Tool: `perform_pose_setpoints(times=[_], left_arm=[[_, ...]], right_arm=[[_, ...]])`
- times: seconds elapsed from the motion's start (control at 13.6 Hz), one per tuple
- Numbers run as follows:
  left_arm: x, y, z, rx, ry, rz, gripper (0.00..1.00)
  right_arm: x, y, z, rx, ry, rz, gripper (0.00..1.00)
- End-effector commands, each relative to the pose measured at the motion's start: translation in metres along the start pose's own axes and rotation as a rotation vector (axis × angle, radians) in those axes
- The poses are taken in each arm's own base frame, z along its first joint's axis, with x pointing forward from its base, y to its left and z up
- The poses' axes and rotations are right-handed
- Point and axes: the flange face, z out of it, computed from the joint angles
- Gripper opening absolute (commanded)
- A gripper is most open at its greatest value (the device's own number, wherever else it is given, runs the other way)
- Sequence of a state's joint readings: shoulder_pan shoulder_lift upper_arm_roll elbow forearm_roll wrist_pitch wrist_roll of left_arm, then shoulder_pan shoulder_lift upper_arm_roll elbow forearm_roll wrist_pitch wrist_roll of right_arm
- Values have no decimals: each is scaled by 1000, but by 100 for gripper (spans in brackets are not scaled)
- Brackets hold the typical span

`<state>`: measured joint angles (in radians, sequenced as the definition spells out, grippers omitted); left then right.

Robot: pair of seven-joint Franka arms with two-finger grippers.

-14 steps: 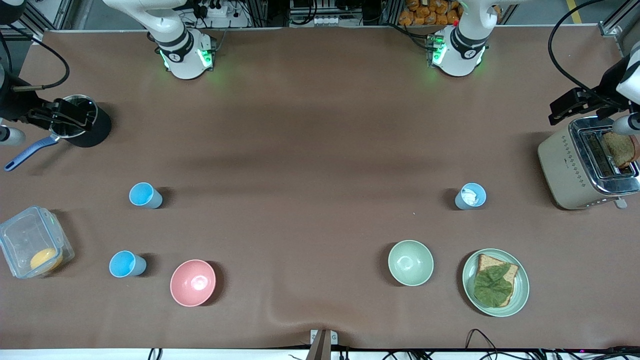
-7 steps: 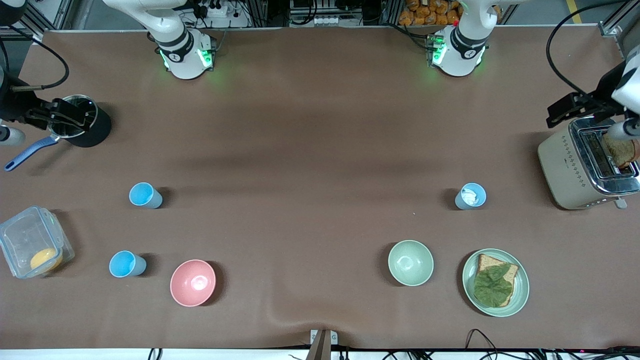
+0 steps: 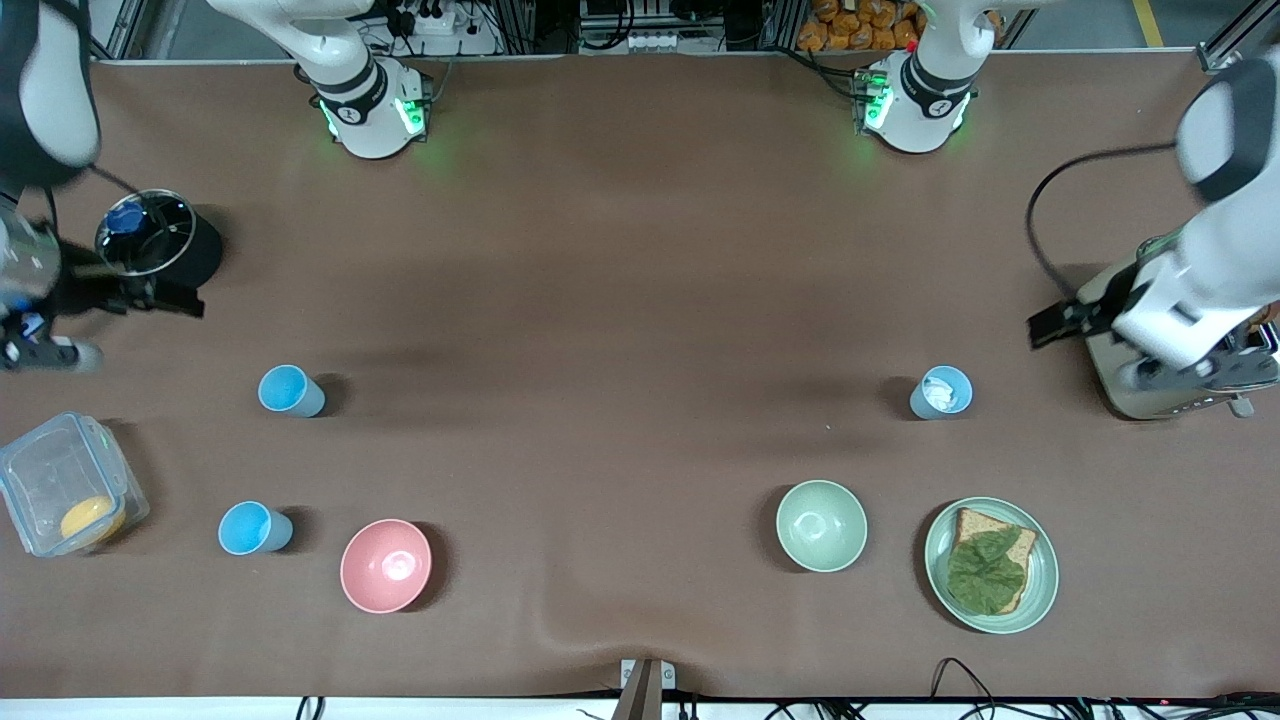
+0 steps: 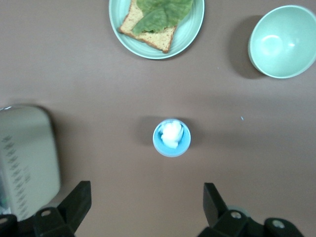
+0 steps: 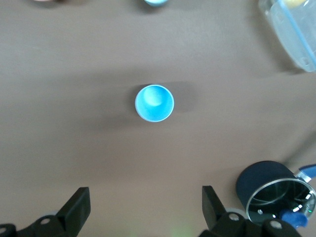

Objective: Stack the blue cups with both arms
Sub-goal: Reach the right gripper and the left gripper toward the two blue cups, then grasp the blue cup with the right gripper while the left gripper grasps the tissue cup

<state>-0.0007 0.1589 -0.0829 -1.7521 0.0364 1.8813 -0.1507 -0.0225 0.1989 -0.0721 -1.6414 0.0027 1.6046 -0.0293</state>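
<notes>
The left gripper will next grab the paler blue cup with something white inside by its rim [image 3: 950,368] [image 4: 172,120] to stack the blue cups.
A sky-blue cup [image 3: 291,390] stands upright toward the right arm's end of the table and shows in the right wrist view [image 5: 154,102]. A second sky-blue cup [image 3: 255,528] stands nearer the front camera, beside the pink bowl [image 3: 386,565]. A paler blue cup [image 3: 941,392] with something white inside stands toward the left arm's end and shows in the left wrist view [image 4: 171,138]. My right gripper [image 3: 160,300] [image 5: 145,207] is open and empty, high over the table beside the first cup. My left gripper [image 3: 1062,323] [image 4: 146,202] is open and empty, high beside the paler cup.
A black pot [image 3: 152,242] with a glass lid and a clear container [image 3: 62,490] sit at the right arm's end. A toaster [image 3: 1110,375] sits at the left arm's end, mostly hidden by the arm. A green bowl [image 3: 821,525] and a plate [image 3: 1040,590] with bread and lettuce sit near the front.
The right gripper has left the pot and swung toward the sky-blue cup. The left gripper has left the toaster and swung toward the paler cup. The cups have not moved.
</notes>
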Motion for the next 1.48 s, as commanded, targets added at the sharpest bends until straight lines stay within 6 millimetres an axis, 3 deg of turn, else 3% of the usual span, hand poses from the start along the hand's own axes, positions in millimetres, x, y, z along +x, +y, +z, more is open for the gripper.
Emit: perform_pose_setpoints(times=[0.0, 0.15, 0.37, 0.52, 0.74, 0.81, 0.89, 1.11, 1.18, 1.25, 1.4], left_arm=[[-14, -8, 72, -16, 31, 18, 100], [-14, -14, 121, -19, 8, 26, 100], [-7, -25, 171, -25, -19, 8, 100], [-6, -25, 198, -28, -39, 12, 100], [-8, -23, 221, -30, -68, 14, 100], [-7, -23, 231, -31, -73, 14, 92], [-7, -22, 235, -32, -72, 16, 77], [-8, -13, 242, -41, -81, 22, 0], [-8, -7, 243, -45, -83, 27, 0], [-8, 3, 241, -51, -80, 37, 0], [-7, 27, 234, -68, -69, 62, 0]], right_arm=[[39, 13, 62, 2, -68, 8, 100], [59, 21, 102, 1, -65, 16, 100], [79, 34, 158, 2, -47, -14, 100], [86, 35, 179, 1, -62, -19, 100], [89, 34, 207, 1, -108, -22, 100], [89, 33, 212, 0, -119, -23, 100], [90, 33, 218, -2, -129, -24, 100], [92, 33, 235, -1, -150, -25, 100], [94, 34, 241, -1, -155, -23, 100], [94, 34, 245, -1, -156, -23, 92], [94, 31, 248, -2, -163, -32, 0]])
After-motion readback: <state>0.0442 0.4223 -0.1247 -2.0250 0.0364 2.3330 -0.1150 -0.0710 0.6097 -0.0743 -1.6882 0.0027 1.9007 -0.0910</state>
